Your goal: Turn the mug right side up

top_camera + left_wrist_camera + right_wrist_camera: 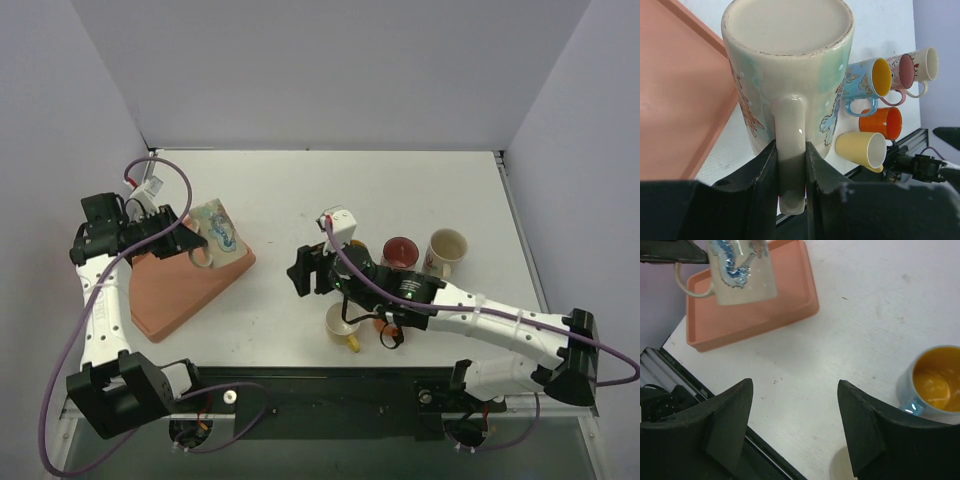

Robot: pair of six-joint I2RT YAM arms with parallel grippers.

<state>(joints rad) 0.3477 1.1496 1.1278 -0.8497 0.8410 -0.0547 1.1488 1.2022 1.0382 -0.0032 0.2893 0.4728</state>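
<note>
I should next take the mug over and set it upright. For that, my right gripper should grab the pale green mug's rim (824,153) and leave its flat base (787,25) free.
The pale green mug with a blue dragon print (215,232) hangs tilted in the air over the far right part of the salmon tray (170,290). My left gripper (192,250) is shut on its handle (790,145). In the left wrist view the mug's flat cream base (787,25) faces the camera and my left gripper (790,150) has one finger on each side of the handle. The mug (742,270) also shows in the right wrist view above the tray (750,315). My right gripper (303,272) is open and empty above bare table, its jaws wide apart (794,390).
Several other mugs lie or stand by the right arm: red (400,250), cream (447,250), yellow (343,325), orange (385,325). A blue butterfly mug (867,80) (935,380) stands among them. The table's near edge and black rail (670,380) are close by.
</note>
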